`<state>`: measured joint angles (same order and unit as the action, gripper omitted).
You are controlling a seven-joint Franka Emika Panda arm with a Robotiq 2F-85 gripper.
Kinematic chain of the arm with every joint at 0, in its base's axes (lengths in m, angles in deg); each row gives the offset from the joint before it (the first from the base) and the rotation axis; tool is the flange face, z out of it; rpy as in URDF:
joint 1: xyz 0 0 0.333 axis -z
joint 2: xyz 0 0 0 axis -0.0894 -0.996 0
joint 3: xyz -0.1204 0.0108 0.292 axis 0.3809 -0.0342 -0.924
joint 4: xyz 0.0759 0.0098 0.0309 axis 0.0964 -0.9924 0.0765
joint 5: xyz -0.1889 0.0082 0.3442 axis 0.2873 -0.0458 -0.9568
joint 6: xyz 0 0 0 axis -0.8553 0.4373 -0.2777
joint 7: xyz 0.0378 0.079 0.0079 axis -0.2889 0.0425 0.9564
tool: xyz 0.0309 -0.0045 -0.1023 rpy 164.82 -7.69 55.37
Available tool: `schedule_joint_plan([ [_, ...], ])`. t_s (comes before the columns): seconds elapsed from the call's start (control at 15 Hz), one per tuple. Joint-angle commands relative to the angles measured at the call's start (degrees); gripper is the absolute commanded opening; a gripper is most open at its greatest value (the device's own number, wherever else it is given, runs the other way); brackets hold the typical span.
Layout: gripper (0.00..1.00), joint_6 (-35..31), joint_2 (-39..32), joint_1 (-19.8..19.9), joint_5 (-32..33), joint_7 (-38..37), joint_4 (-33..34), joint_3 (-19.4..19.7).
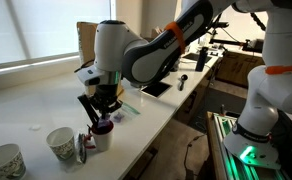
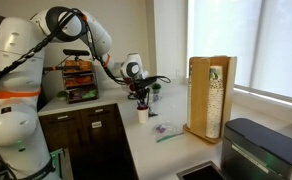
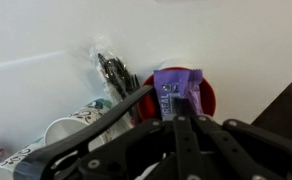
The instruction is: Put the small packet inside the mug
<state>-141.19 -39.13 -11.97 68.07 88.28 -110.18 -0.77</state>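
Note:
The mug's dark red rim (image 1: 103,127) (image 3: 209,97) shows on both sides of the small packet at the mug's opening, so it is now time to release the small packet.
My gripper (image 3: 176,118) is shut on a small purple packet (image 3: 176,90) and holds it upright right over the mug (image 3: 205,97), whose dark red rim and inside show behind the packet. In an exterior view the gripper (image 1: 101,113) hangs just above the pale mug (image 1: 103,139), with the packet (image 1: 104,125) at the mug's mouth. In both exterior views the mug stands near the counter's front edge; it also shows here (image 2: 143,114), under the gripper (image 2: 141,100). Whether the packet touches the mug's inside, I cannot tell.
Two patterned paper cups (image 1: 61,143) (image 1: 4,162) stand beside the mug, with a clear cutlery packet (image 3: 111,70) between. A wrapper (image 2: 166,130) lies on the counter. A wooden cup dispenser (image 2: 211,95) and a dark appliance (image 2: 261,145) stand further along.

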Motion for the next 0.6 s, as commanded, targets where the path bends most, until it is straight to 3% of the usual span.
schedule_joint_plan([
  [0.0, 0.27, 2.48, -1.55, -0.39, 0.69, 1.63, 2.35, -0.17],
  [0.53, 0.85, 4.26, 6.44, 1.4, -4.07, 1.83, -6.2, -0.75],
])
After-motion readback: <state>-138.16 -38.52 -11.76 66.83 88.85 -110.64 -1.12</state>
